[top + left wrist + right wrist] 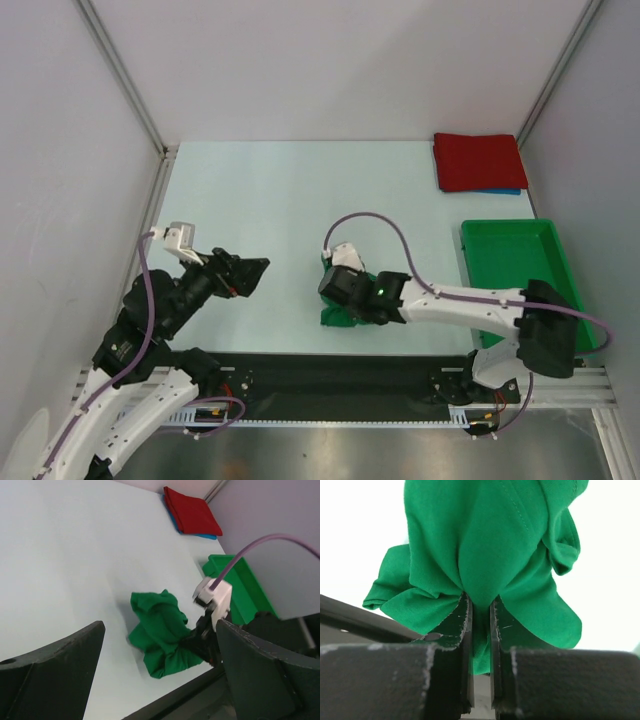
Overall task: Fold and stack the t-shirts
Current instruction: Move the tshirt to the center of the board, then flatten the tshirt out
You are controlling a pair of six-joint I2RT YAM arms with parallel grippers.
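Observation:
The left gripper will next spread the t-shirt for folding, gripping the green t-shirt's free cloth [333, 311] [143, 636] away from the right gripper's fold.
The bright green t-shirt [333, 316] lies bunched near the table's front edge, at the middle. My right gripper [480, 602] is shut on a fold of this green t-shirt [485, 545], and the cloth hides its tips from above. My left gripper [250, 272] hovers to the left of the bundle, open and holding nothing; in its wrist view the green t-shirt [162, 630] shows between its wide fingers [55, 675]. A folded red t-shirt [478, 160] rests on a folded blue t-shirt [505, 190] at the far right corner.
A rigid green bin [515, 265] stands at the right, beside my right arm. White walls close the table in at the back and both sides. A black rail [330, 375] runs along the near edge.

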